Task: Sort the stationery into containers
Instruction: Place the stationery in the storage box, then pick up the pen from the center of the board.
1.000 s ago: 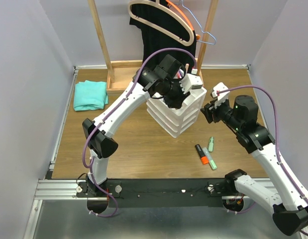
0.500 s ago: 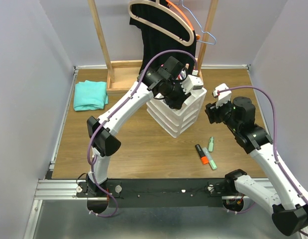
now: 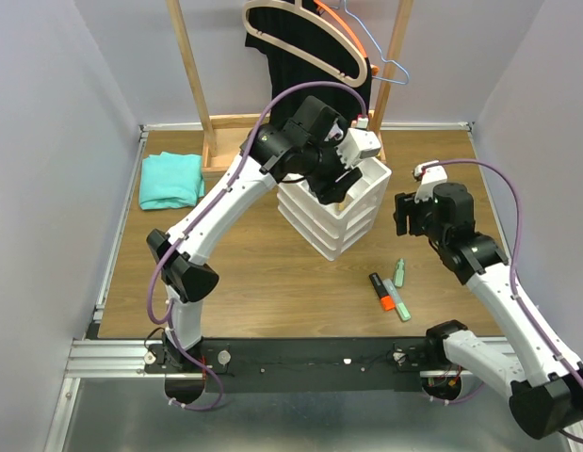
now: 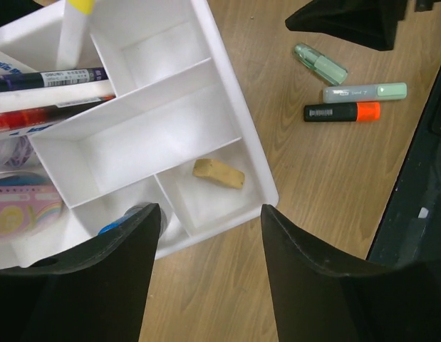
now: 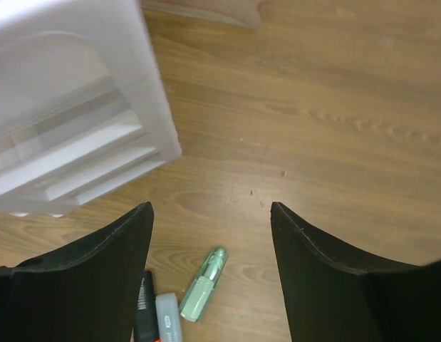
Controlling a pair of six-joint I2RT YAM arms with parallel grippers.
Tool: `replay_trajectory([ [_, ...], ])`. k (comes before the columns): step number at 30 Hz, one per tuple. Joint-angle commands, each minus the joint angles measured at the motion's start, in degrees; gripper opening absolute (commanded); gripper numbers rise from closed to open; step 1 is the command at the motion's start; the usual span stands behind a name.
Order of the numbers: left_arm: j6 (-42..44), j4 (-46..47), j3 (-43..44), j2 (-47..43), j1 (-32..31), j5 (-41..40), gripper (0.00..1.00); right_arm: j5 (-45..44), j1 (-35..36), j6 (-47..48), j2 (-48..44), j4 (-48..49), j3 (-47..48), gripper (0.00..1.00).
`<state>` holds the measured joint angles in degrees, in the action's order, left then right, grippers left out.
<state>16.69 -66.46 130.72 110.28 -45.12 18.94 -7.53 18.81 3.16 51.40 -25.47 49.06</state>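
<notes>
The ends of the marker need to stay free to fit into the organiser's tray. My right gripper should grab the small green marker by its middle [image 3: 399,274] [image 5: 204,285].
The white three-drawer organiser [image 3: 340,218] stands mid-table; its divided tray [image 4: 227,121] shows in the left wrist view. The tray holds pens [image 4: 49,78], a tan eraser [image 4: 218,173] and a blue-capped tube [image 4: 113,226]. My left gripper [image 3: 343,186] hovers over the tray's near corner, open and empty [image 4: 209,210]. An orange highlighter [image 3: 382,293], a green highlighter [image 3: 400,303] and a small green marker [image 3: 399,272] lie on the table to the organiser's right. My right gripper [image 3: 405,213] is open and empty [image 5: 209,206], above the small green marker [image 5: 203,283].
A wooden rack [image 3: 192,71] with hangers and a black garment [image 3: 300,66] stands at the back. A teal folded cloth [image 3: 171,179] lies at the back left. The organiser's drawer fronts [image 5: 70,149] are just left of my right gripper.
My left arm has swung its elbow leftward and its wrist has lifted slightly over the organiser. My right gripper has shifted a little to the right. Nothing was picked up, but my left gripper has just let go of the tan eraser in the tray.
</notes>
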Motion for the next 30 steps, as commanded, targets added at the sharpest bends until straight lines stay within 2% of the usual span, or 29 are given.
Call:
replay_trajectory([
  [1, -0.2, 0.2, 0.7, -1.9, -0.3, -1.9, 0.68, -1.9, -3.3, -10.6, 2.7, -4.0, -0.9, 0.75],
  [3, -0.8, 1.0, 1.7, -2.7, -0.3, -3.4, 0.8, -1.5, -5.7, -12.6, 4.2, -7.4, 0.5, 0.75],
  [8, -0.3, 5.5, 0.7, -9.6, 0.6, -13.8, 0.82, -2.6, -7.6, -16.3, 11.3, -9.6, 2.6, 0.73],
  [12, -1.1, 7.9, -1.1, -13.5, 5.5, -18.3, 0.82, -2.7, -7.7, -17.8, 18.9, -10.4, 4.6, 0.73],
  [16, -1.8, 9.6, -3.4, -16.3, 11.8, -18.0, 0.82, 2.5, -7.9, -20.2, 22.2, -10.5, 5.0, 0.66],
  [19, -1.8, 12.0, -7.2, -19.3, 15.5, -17.5, 0.82, 3.7, -8.3, -24.3, 24.9, -13.5, 5.8, 0.64],
  [23, -1.3, 18.7, -16.7, -24.7, 17.9, -17.5, 0.84, 2.0, -8.6, -28.0, 27.5, -17.1, 5.8, 0.64],
  [30, -3.4, 20.5, -22.7, -28.2, 21.8, -15.3, 0.85, 0.8, -8.6, -29.5, 32.4, -20.5, 3.5, 0.62],
])
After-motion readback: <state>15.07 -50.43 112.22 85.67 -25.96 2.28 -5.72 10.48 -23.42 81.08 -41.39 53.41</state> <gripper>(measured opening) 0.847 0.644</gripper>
